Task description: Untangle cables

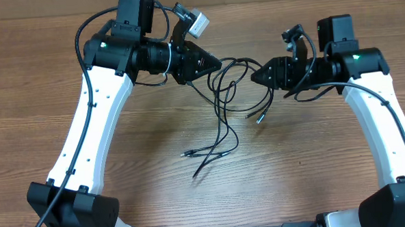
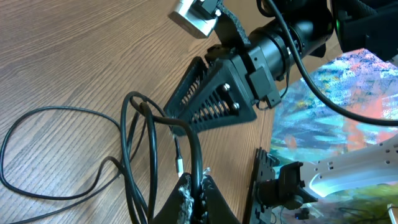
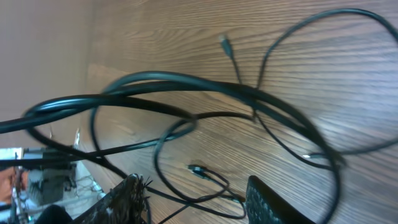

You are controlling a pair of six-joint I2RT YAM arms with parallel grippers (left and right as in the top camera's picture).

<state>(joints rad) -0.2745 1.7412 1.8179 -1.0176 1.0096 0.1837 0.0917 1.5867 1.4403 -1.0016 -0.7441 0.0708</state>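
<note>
My right gripper grabs a cable loop [image 1: 254, 65] next, close to my left gripper, to untangle the cables.
Thin black cables [image 1: 222, 85] hang in a tangle between my two grippers and trail down to the wooden table, with plug ends at the front [image 1: 186, 153] and right [image 1: 259, 119]. My left gripper [image 1: 217, 61] is shut on one cable strand; the left wrist view shows the jaws [image 2: 200, 186] pinching it, with further loops [image 2: 130, 143] beside them. My right gripper [image 1: 255, 75] faces it from the right, close to the tangle. In the right wrist view its fingers [image 3: 196, 199] are half open and empty, with cable loops [image 3: 186, 81] ahead of them.
The table [image 1: 122, 151] is wood-grained. Both arm bases stand at the front corners [image 1: 73, 208] [image 1: 391, 204]. A colourful mat [image 2: 348, 106] shows at the right of the left wrist view. Thicker black arm wires run along both arms.
</note>
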